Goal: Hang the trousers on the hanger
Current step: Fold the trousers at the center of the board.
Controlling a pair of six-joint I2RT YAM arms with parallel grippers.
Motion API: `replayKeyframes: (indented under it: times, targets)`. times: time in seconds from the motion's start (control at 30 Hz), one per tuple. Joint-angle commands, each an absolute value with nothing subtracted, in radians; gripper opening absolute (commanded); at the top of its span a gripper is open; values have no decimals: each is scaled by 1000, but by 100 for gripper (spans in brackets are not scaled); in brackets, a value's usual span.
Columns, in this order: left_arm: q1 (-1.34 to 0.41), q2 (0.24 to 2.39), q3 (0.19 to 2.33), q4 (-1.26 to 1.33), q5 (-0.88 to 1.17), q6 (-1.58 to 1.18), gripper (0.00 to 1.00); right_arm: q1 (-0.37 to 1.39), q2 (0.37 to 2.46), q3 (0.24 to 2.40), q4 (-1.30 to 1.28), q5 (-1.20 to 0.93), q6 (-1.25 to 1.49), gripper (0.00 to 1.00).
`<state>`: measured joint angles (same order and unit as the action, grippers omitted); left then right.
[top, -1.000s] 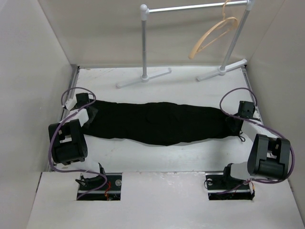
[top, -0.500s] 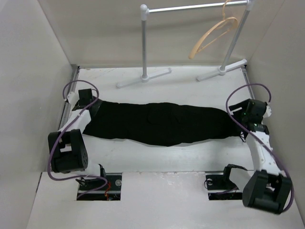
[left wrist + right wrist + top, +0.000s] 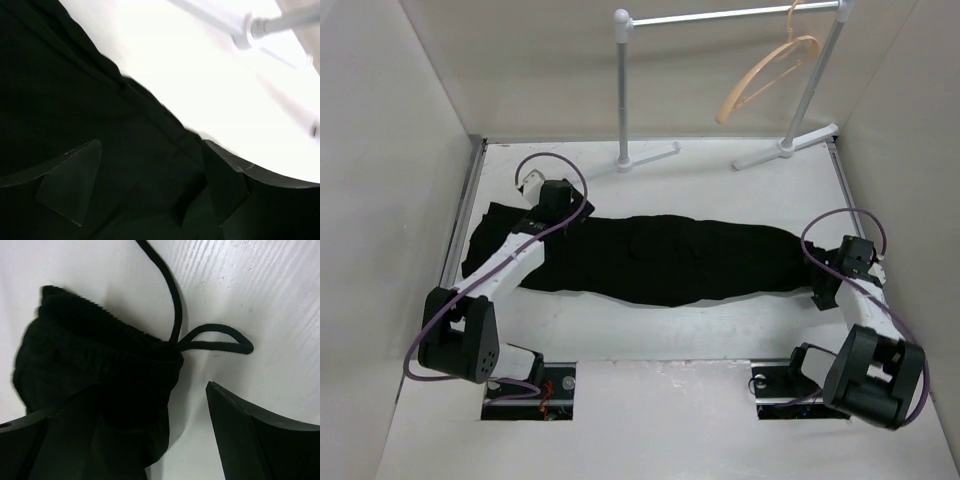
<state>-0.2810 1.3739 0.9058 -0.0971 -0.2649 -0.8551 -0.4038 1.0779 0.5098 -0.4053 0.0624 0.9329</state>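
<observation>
Next, my right gripper grabs the gathered waistband [image 3: 90, 355] of the black trousers beside the drawstring, to fold that end of the trousers over for the hanger.
The black trousers [image 3: 670, 255] lie flat across the table, left to right. The tan hanger [image 3: 770, 70] hangs from the white rail at the back right, far from both arms. My left gripper [image 3: 565, 212] hovers over the trousers' left part. In the left wrist view its jaws [image 3: 150, 195] stand open over the black cloth [image 3: 60, 100], holding nothing. My right gripper [image 3: 825, 285] is at the trousers' right end. It is open [image 3: 150, 440], with the gathered waistband [image 3: 90, 355] by its left finger and the drawstring [image 3: 215, 337] loose on the table.
The white rail stand [image 3: 623, 90] has its feet on the table at the back, one foot [image 3: 245, 35] showing in the left wrist view. Walls close in on the left, right and back. Purple cables loop off both wrists.
Both grippers have opened and let go of the trousers' ends. The left gripper moved right and farther back over the cloth. The right gripper drew toward the near edge.
</observation>
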Motion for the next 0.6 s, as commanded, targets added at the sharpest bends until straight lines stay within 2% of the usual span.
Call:
replayKeyframes:
  times: [0.0,0.07,0.17,0.2,0.27,0.33,0.4,0.57]
  targets:
    - [-317,1315,862,-98,-258,-853,81,-384,1158,552,-298,37,930,90]
    - [-326,1296,829,-97,-258,-853,81,-383,1222,551,-246,26,954,87]
    - [-332,1264,789,-100,-242,-851,80,-386,1334,561,-186,0,976,68]
    - [-328,1247,775,-104,-238,-851,80,-386,1360,564,-170,-3,985,60]
    - [-321,1210,756,-121,-238,-850,80,-384,1384,568,-143,-2,1000,34]
    - [-321,1180,750,-146,-241,-850,80,-383,1347,584,-158,9,999,20]
    - [-332,1164,753,-164,-241,-845,80,-372,1257,620,-213,75,983,16]
    - [-402,1170,817,-199,-252,-844,80,-377,1053,805,-391,196,916,15]
